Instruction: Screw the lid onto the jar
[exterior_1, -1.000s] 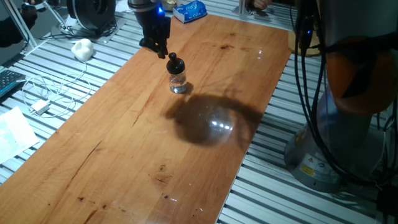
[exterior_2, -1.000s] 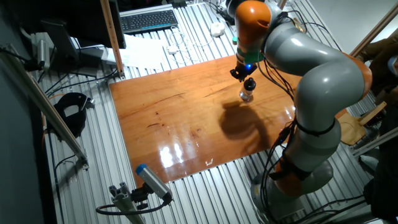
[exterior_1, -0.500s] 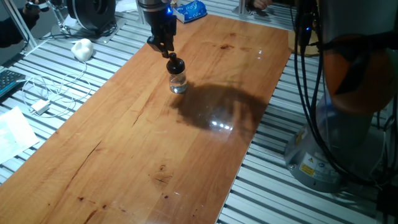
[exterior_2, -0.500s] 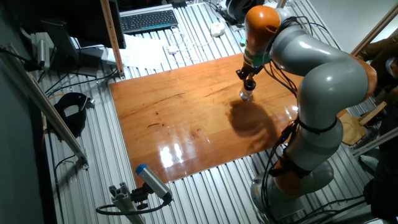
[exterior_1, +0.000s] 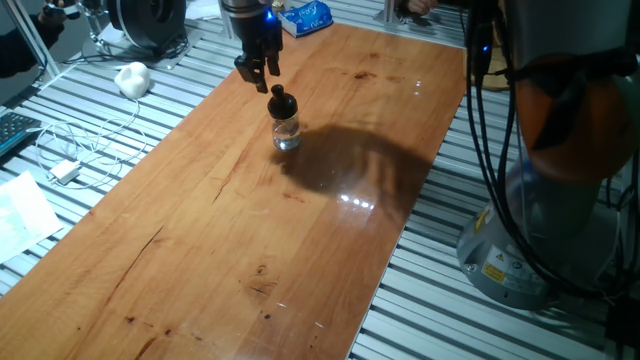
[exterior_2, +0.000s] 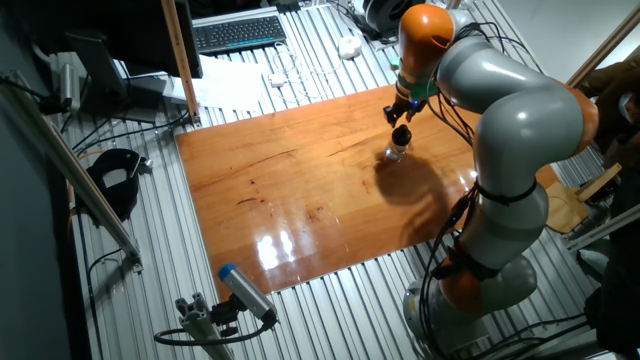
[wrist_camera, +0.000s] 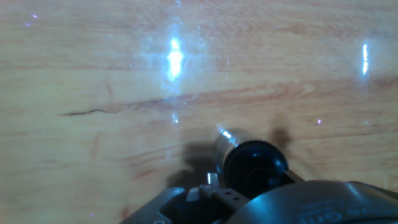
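Note:
The black lid needs to be screwed onto the jar (exterior_1: 287, 135). My gripper should next grab the lid by its knob on top (exterior_1: 278, 91).
The small clear jar (exterior_1: 287, 135) stands upright on the wooden table (exterior_1: 200, 230), and the black lid (exterior_1: 283, 101) sits on its mouth. My gripper (exterior_1: 257, 70) hangs just above and to the left of the lid, apart from it, fingers spread and holding nothing. In the other fixed view the gripper (exterior_2: 401, 109) is over the lid (exterior_2: 400, 133) and the jar (exterior_2: 398, 151). The hand view looks down on the round black lid (wrist_camera: 255, 165), with the jar's glass (wrist_camera: 225, 144) showing beside it; the fingertips are at the bottom of that picture.
A blue packet (exterior_1: 306, 16) lies at the table's far end. Off the left edge are a white object (exterior_1: 132, 78) and a white cable with a plug (exterior_1: 66, 170). The robot's base (exterior_1: 540, 230) stands to the right of the table.
The gripper slid in from the left to sit over the lid, coming down a little and opening. The jar and lid have stayed in place.

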